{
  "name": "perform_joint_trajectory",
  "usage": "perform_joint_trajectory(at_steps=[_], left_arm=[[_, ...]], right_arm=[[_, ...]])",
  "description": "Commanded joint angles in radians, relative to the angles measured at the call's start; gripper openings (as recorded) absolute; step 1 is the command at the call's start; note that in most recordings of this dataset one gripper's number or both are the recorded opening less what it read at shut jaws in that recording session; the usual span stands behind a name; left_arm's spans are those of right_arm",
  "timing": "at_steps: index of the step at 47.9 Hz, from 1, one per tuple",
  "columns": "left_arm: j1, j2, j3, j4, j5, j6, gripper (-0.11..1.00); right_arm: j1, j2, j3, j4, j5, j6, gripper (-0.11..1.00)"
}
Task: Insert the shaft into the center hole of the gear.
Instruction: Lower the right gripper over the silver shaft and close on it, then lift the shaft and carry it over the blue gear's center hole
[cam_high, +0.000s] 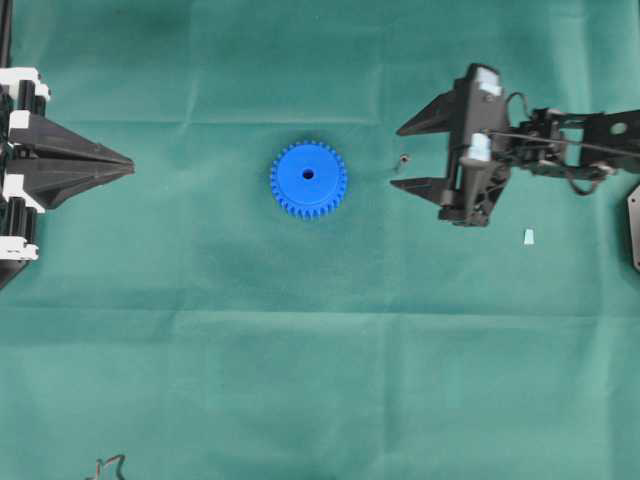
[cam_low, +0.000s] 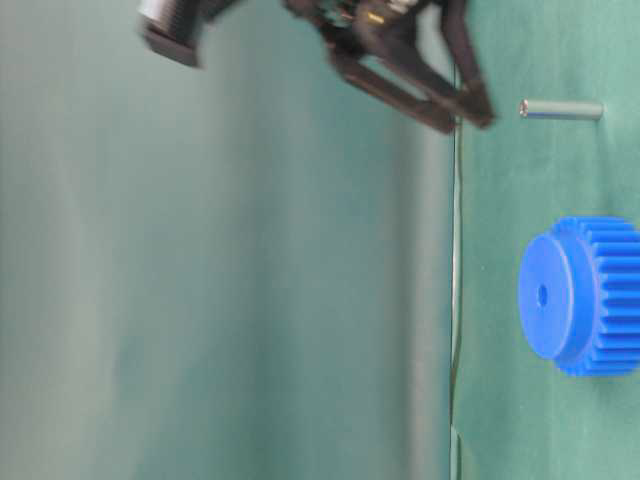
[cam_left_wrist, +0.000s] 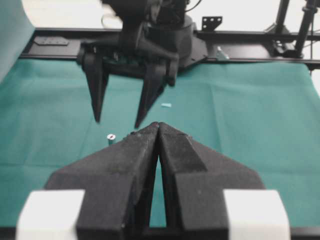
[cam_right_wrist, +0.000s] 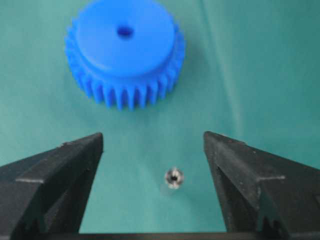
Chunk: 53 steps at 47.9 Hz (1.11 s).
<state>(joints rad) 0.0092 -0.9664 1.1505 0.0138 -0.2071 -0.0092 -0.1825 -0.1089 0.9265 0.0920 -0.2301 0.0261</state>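
My right gripper grabs the shaft by its upper end (cam_high: 404, 159) next, so the shaft's lower end stays free to enter the gear's center hole (cam_high: 308, 174).
The blue gear (cam_high: 308, 179) lies flat mid-table, its center hole (cam_high: 307, 174) facing up; it also shows in the right wrist view (cam_right_wrist: 125, 50) and the table-level view (cam_low: 585, 295). The shaft (cam_high: 403, 160) stands upright on the cloth right of the gear, seen end-on in the right wrist view (cam_right_wrist: 173, 177), side-on in the table-level view (cam_low: 560, 110), and also seen in the left wrist view (cam_left_wrist: 111, 137). My right gripper (cam_high: 398, 157) is open, above the shaft, its fingertips either side of it (cam_right_wrist: 152, 140). My left gripper (cam_high: 130, 163) is shut and empty at the far left (cam_left_wrist: 158, 125).
A small pale blue-white wedge piece (cam_high: 527, 236) lies on the green cloth below the right arm, also seen in the left wrist view (cam_left_wrist: 166, 105). A loose wire (cam_high: 108, 466) sits at the front left edge.
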Motion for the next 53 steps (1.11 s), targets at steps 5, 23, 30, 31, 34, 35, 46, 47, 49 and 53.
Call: perform_joint_trajectory(at_steps=[5,23,30,31,34,35,46,47,49,53], left_arm=[[0.003,0.009,-0.023,0.003,-0.006,0.002,0.0],[0.003,0.009,-0.021,0.002,-0.005,0.002,0.0],[0.003,0.009,-0.021,0.003,-0.003,0.002,0.0],[0.003,0.008,-0.021,0.002,-0.002,0.002,0.0],[0.003,0.008,-0.021,0.002,0.002,0.002,0.0],[0.003,0.009,-0.021,0.002,0.003,0.002,0.0],[0.003,0.008,-0.021,0.002,0.011,0.002,0.0],[0.003,0.008,-0.021,0.002,0.012,0.002,0.0],[0.003,0.008,-0.021,0.002,0.014,0.002,0.0],[0.003,0.008,-0.021,0.002,0.014,0.002,0.0]], right_arm=[[-0.003,0.046,-0.002,0.034,-0.063,0.002,0.85],[-0.003,0.083,0.046,0.084,-0.121,0.002,0.81],[-0.003,0.083,0.043,0.084,-0.124,0.0,0.71],[-0.003,0.083,0.041,0.084,-0.124,0.0,0.69],[-0.003,0.084,0.041,0.084,-0.13,0.0,0.57],[-0.003,0.083,0.041,0.084,-0.132,0.0,0.52],[-0.003,0.083,0.041,0.084,-0.13,0.0,0.17],[-0.003,0.083,0.041,0.084,-0.13,0.0,0.17],[-0.003,0.083,0.041,0.084,-0.13,0.0,0.17],[-0.003,0.083,0.037,0.084,-0.129,0.0,0.17]])
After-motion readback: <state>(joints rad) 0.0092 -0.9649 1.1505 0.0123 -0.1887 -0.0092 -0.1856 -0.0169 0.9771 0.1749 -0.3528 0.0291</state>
